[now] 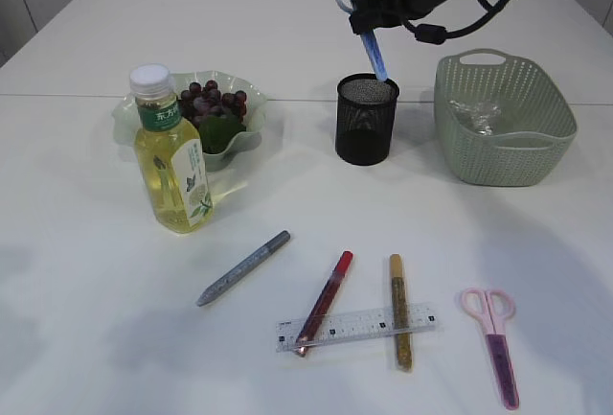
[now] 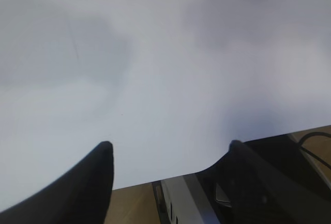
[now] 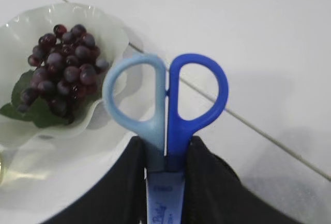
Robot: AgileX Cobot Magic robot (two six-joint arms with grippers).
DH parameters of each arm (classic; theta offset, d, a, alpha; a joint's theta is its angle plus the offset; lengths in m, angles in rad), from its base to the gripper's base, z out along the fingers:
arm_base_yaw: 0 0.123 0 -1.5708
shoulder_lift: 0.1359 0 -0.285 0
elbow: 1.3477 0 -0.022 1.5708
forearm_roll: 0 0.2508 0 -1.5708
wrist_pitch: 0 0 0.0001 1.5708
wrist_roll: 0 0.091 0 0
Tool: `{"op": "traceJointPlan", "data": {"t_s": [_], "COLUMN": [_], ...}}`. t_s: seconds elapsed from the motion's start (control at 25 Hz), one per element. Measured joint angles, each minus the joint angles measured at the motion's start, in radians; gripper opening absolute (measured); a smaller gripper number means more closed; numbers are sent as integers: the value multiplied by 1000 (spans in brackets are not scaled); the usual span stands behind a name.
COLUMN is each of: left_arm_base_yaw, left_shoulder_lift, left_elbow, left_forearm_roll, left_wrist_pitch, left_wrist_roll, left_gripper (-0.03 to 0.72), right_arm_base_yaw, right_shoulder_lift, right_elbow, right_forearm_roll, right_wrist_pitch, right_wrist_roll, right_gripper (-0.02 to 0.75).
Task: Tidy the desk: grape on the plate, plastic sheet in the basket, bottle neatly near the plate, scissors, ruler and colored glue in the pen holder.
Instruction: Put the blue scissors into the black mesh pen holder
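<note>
The scissors' sheathed tip point(image 1: 380, 75) is hanging above the pen holder's rim, so the right gripper should lower the blue scissors into the pen holder before it lets go of them.
My right gripper point(image 1: 362, 22) is shut on blue scissors point(image 1: 372, 51) and holds them tip-down over the black mesh pen holder point(image 1: 365, 120); the right wrist view shows the scissors' handles point(image 3: 166, 100) between my jaws point(image 3: 165, 154). Grapes point(image 1: 213, 103) lie on the pale green plate point(image 1: 251, 137), which also shows in the right wrist view point(image 3: 111, 25). A bottle point(image 1: 170, 151) of yellow drink stands in front of the plate. Pink scissors point(image 1: 496, 338), a ruler point(image 1: 356, 327) and grey point(image 1: 243, 267), red point(image 1: 325, 300) and gold point(image 1: 399, 310) glue pens lie near the front. My left gripper point(image 2: 170, 146) is open over bare table.
A green basket point(image 1: 536, 151) at the right holds a crumpled plastic sheet point(image 1: 474, 114). The red and gold glue pens lie across the ruler. The table's near edge and the robot's base show in the left wrist view.
</note>
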Motion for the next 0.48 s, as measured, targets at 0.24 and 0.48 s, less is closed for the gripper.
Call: {"op": "traceJointPlan", "data": {"t_s": [0.24, 0.48], "left_arm_base_yaw": [0, 0], "left_shoulder_lift": [0, 0], "left_elbow": [0, 0], "left_forearm_roll": [0, -2], "left_wrist_pitch": [0, 0], "left_wrist_roll": [0, 0], "left_gripper": [488, 486], "right_arm_base_yaw": [0, 0], "right_shoulder_lift": [58, 112], "right_elbow": [-1, -1], "right_forearm_roll": [26, 29], "right_wrist_pitch": [-135, -153], "right_wrist_roll": [-25, -33], "right_gripper": [195, 196]}}
